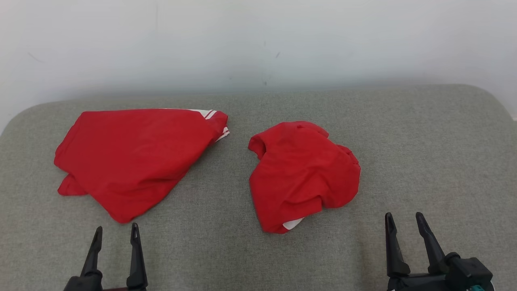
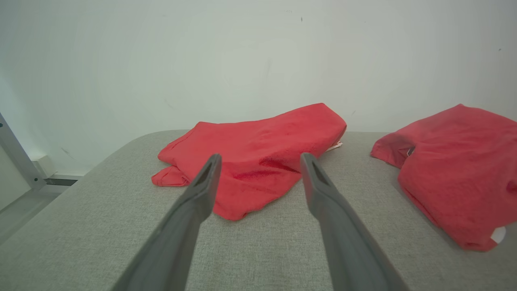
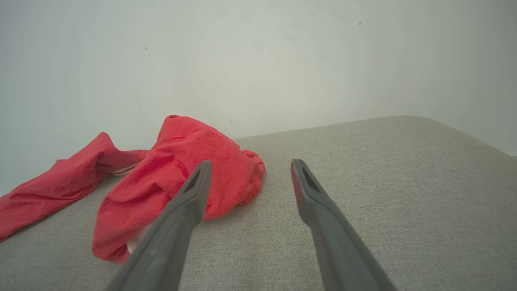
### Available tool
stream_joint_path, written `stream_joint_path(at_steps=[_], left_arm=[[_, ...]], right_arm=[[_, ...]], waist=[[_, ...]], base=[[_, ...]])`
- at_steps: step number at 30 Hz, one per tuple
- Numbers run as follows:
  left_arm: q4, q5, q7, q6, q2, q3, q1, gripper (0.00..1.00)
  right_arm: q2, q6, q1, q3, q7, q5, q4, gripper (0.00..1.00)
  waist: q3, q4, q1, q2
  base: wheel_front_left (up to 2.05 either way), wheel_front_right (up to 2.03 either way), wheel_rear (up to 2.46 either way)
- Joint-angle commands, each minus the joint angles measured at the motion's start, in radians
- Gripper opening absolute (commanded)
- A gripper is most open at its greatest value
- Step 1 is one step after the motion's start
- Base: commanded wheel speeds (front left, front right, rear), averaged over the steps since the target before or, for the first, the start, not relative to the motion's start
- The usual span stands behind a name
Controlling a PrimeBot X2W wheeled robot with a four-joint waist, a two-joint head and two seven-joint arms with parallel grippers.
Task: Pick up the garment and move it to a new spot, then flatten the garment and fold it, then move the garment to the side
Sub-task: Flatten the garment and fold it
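My left gripper picks up the crumpled garment (image 1: 301,173) by the corner (image 1: 278,228) beside its white tag next, to start spreading it out flat.
Two red garments lie on the grey padded table (image 1: 424,137). The larger garment (image 1: 133,157) is roughly folded at the left, with white stripes at its far corner; the left wrist view shows it (image 2: 258,157) just ahead of the fingers. The smaller, crumpled garment (image 1: 301,173) sits at the middle with a white tag at its near edge, also seen as the bunched red garment (image 3: 177,182) in the right wrist view. My left gripper (image 1: 116,234) is open near the front edge, just short of the larger garment. My right gripper (image 1: 404,220) is open at the lower right, apart from the crumpled one.
A pale wall (image 1: 258,40) rises right behind the table's far edge. The table's corners are rounded. Bare grey fabric stretches along the right side and the front. A metal frame leg and floor (image 2: 16,169) show past the table's left edge.
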Motion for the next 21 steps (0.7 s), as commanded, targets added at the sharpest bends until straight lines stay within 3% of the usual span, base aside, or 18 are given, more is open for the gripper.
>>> stream_joint_path(at_steps=[1,21], left_arm=[[0.002,0.000,-0.003,-0.003,-0.002,0.003,0.010,1.00],[0.008,-0.002,-0.003,-0.004,-0.002,-0.002,0.010,1.00]], right_arm=[[0.003,-0.002,0.010,0.002,-0.001,-0.002,0.002,1.00],[0.003,-0.002,0.015,0.004,-0.001,0.005,0.006,1.00]], waist=[[-0.002,0.000,0.0000,0.0000],[-0.011,0.000,0.0000,0.0000]], base=[[0.00,0.00,0.00],[0.00,0.00,0.00]])
